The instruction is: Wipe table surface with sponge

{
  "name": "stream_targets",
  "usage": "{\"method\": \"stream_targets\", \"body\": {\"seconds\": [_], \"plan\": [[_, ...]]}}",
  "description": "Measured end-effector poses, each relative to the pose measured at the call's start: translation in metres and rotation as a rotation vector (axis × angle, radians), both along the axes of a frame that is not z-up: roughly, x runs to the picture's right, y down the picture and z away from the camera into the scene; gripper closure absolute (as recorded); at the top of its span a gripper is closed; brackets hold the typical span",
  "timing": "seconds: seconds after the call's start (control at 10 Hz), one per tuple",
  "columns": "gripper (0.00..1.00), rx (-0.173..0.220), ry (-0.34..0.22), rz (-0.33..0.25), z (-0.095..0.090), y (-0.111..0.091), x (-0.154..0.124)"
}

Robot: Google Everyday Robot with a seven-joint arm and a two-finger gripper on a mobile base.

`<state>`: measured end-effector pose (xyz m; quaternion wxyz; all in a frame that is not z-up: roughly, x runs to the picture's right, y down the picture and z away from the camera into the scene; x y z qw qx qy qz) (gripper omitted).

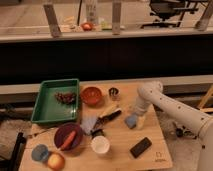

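Note:
My gripper grabs the sponge by its end (135,121) opposite the brush next, to wipe.
The sponge (130,121), a small pale blue-grey block, lies on the light wooden table surface (122,139) right of centre. My white arm reaches in from the right and bends downward. My gripper (136,118) is down at the sponge, holding it by its right side. The sponge rests flat on the wood. The arm's wrist hides part of the sponge's right edge.
A green tray (50,106) sits at the left, with a red bowl (91,95) and small metal cup (114,92) behind. A yellow-black brush (110,113), grey-blue cloth (89,124), purple bowl (66,136), white cup (100,145) and black block (140,147) lie around the sponge.

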<state>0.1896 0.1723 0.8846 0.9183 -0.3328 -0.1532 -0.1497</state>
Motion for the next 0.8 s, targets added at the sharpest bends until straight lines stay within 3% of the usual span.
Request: {"method": "stream_targets", "body": {"seconds": [0.2,0.8], "plan": [[0.36,-0.004,0.014,0.009,-0.0018,0.0032,0.0059],[0.96,0.004,0.023,0.007,-0.0056,0.0022,0.0121]]}}
